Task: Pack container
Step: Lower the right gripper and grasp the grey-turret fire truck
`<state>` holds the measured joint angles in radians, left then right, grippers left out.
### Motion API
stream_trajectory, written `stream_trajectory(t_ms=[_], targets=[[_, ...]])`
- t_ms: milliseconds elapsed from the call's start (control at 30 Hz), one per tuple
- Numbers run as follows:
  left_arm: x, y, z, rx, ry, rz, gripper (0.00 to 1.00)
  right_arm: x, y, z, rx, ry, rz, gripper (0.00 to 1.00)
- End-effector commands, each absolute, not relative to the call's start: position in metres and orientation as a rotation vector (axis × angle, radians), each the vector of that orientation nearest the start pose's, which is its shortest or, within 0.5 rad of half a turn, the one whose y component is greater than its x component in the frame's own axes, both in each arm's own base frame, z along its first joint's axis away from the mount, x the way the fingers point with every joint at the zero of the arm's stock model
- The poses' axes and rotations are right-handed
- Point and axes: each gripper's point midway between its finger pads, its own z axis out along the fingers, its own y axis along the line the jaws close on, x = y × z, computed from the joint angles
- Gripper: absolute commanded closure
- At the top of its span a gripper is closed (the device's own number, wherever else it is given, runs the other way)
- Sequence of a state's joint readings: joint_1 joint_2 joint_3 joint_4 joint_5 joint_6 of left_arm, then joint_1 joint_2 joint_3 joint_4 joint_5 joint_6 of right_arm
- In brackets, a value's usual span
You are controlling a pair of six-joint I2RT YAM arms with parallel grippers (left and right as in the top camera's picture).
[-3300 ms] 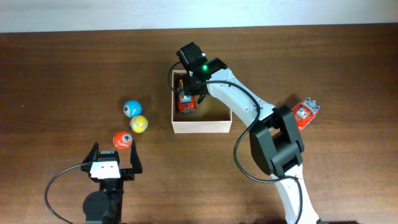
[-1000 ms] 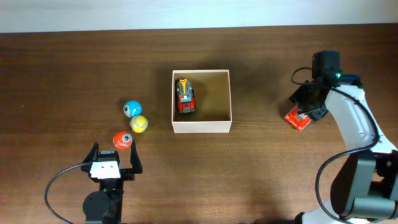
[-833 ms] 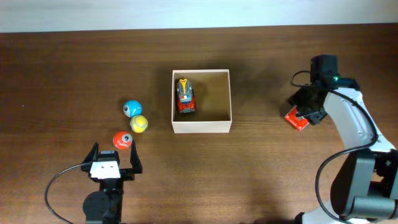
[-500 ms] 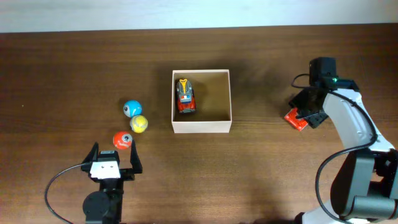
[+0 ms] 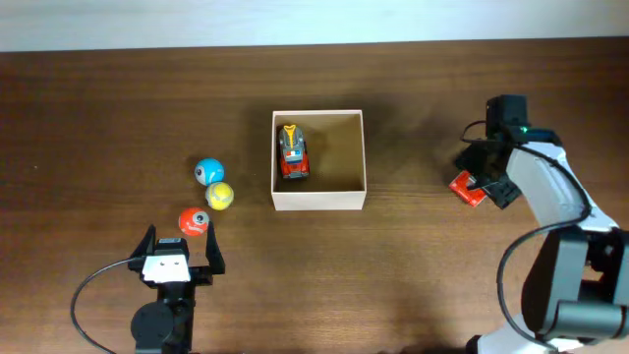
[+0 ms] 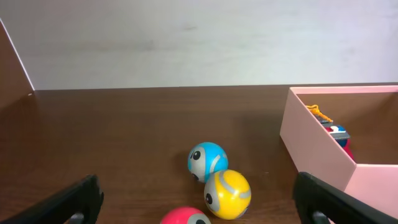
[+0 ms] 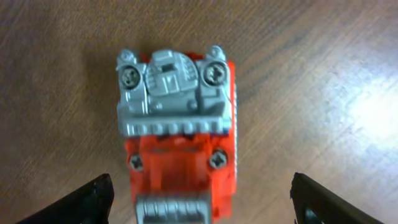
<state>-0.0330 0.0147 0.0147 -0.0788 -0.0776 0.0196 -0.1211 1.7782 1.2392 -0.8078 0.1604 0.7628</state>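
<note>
My right gripper's fingers are above the toy's grey top, so the gripper lowers next, before it closes on the red toy [image 5: 468, 189] [image 7: 178, 149].
The container [image 5: 317, 203] sits mid-table, a cream-walled open box, with a red toy car [image 5: 293, 155] lying along its left wall. The same container [image 6: 314, 137] and car [image 6: 336, 133] show at the right of the left wrist view. Right of the box, a red toy with a grey underside [image 5: 468, 188] lies on the table. My right gripper [image 5: 486, 181] hangs over it. In the right wrist view that toy [image 7: 177, 130] lies belly up between the open fingers of the right gripper [image 7: 202, 200], with a gap on each side. My left gripper [image 5: 181, 248] rests open near the front edge, holding nothing.
Left of the box lie three eyed balls: blue [image 5: 207, 171], yellow [image 5: 219, 196] and red-orange [image 5: 193, 222]. The left wrist view shows the blue ball [image 6: 207, 161], the yellow ball [image 6: 227, 193] and the red ball [image 6: 185, 217] just ahead of the left gripper [image 6: 199, 202].
My right arm left the container and swung to the red toy at the right, edging a little left and toward the front over it, and its jaws spread wider. The left arm stayed still.
</note>
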Motion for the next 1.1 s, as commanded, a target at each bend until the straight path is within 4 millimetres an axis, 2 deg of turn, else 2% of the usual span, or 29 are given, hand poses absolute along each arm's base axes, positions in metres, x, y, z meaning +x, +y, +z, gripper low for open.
stream_trajectory(t_ms=[0, 367, 800, 900, 1067], targets=[[0.246, 0.005, 0.158, 0.001, 1.646, 0.061, 0.01, 0.362, -0.079, 0.048, 1.225, 2.615, -0.17, 0.15], [0.246, 0.005, 0.158, 0.001, 1.646, 0.061, 0.01, 0.369, -0.081, 0.031, 1.226, 2.618, -0.186, 0.16], [0.246, 0.005, 0.158, 0.001, 1.646, 0.061, 0.01, 0.37, -0.081, 0.01, 1.199, 2.665, -0.207, 0.28], [0.246, 0.005, 0.158, 0.001, 1.646, 0.061, 0.01, 0.372, -0.081, 0.01, 1.178, 2.669, -0.202, 0.32], [0.246, 0.005, 0.158, 0.001, 1.646, 0.061, 0.01, 0.373, -0.082, 0.01, 1.14, 2.681, -0.207, 0.46]])
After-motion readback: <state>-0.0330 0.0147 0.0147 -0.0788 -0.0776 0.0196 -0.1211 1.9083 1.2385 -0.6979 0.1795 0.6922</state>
